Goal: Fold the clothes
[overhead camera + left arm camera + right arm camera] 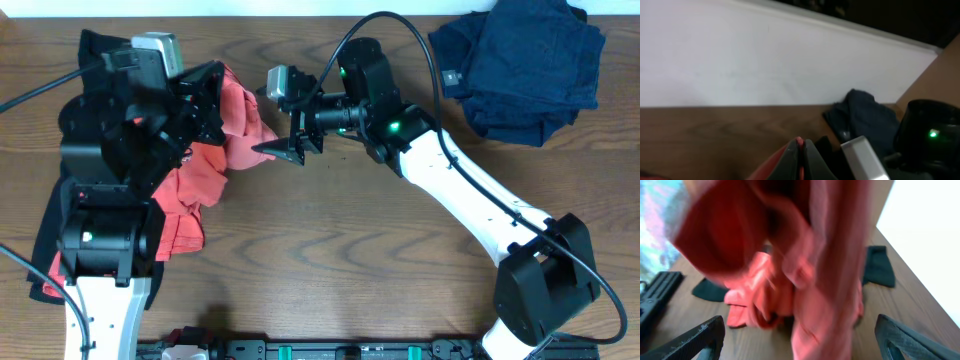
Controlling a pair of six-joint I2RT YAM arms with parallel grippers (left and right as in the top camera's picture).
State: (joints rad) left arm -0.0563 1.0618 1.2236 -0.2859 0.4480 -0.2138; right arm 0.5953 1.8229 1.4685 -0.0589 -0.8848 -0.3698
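Note:
I should next use my right gripper to grab the T-shirt's hanging fold [245, 127] [821, 311] near my left gripper, which is holding the shirt up, to help spread the shirt for folding.
A coral-red T-shirt [238, 118] hangs bunched from my left gripper [208, 95], its lower part heaped on the table [185, 210]. In the left wrist view the left gripper [801, 152] is shut on a thin fold of red cloth. My right gripper [282, 150] stands open just right of the hanging shirt. Seen from the right wrist, the shirt [830, 275] dangles between the wide-spread fingers [697, 340] without touching them. A black garment [45, 245] lies flat under the left arm; it also shows as the black garment [879, 266] behind the shirt.
A pile of dark navy clothes [520, 65] sits at the back right of the wooden table [330, 250]; the navy pile [862, 117] also shows from the left wrist. A black rail [330, 350] runs along the front edge.

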